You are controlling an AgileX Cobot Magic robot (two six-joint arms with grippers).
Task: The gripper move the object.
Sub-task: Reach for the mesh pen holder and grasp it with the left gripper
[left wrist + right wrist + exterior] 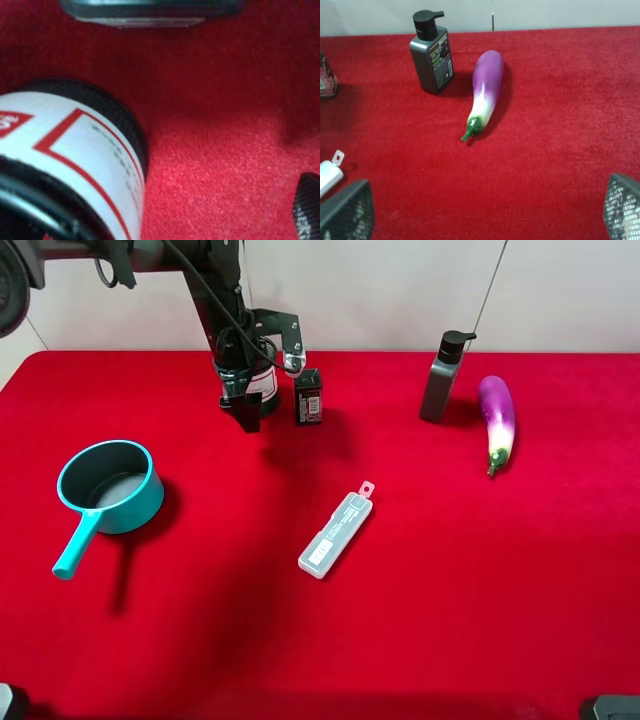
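Note:
Next, my left gripper grabs the black top rim of the round mesh cup to move the cup.
The object, a round black mesh cup with a white label edged in red, stands at the back left of the red table. My left gripper hangs down right at it and hides much of it. In the left wrist view the cup fills one side and lies close to the camera. One dark fingertip shows well apart from it, and the other finger is hidden. The jaws stand open. My right gripper is open and empty, high over the table, and is out of the exterior high view.
A small black box stands just right of the cup. A teal saucepan is at the left and a clear plastic case in the middle. A grey pump bottle and a purple eggplant are at the back right.

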